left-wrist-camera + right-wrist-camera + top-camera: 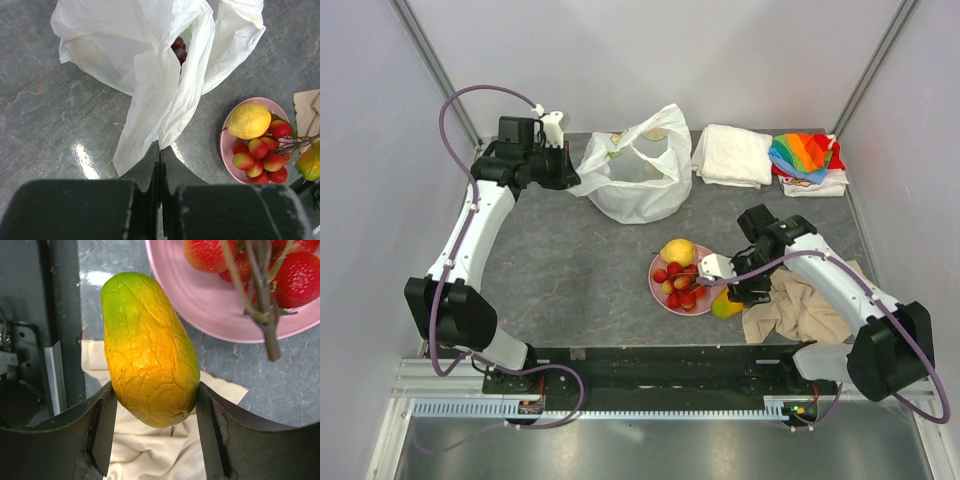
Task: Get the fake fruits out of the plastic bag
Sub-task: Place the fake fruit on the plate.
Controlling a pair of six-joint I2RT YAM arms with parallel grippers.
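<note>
Above the beige cloth, the mango (150, 350) would end outside the pink plate if I opened now. My right gripper needs to move the mango about 6 cm outward and about 4 cm to the left first, then let go of it on the plate.
The white plastic bag (635, 185) sits at the back of the table, and my left gripper (570, 172) is shut on a stretched strip of it (150, 100). Dark purple grapes (179, 49) show through the bag's mouth. My right gripper (156, 390) is shut on the orange-green mango (150, 350), just right of the pink plate (660, 290) and above a beige cloth. On the plate lie a yellow lemon (677, 251) and a red cherry-like cluster (680, 285) with a brown stem.
A folded white cloth (732, 155) and a rainbow-coloured cloth (805, 157) lie at the back right. A crumpled beige cloth (805, 305) lies under my right arm. The black frame rail (660, 360) runs along the near edge.
</note>
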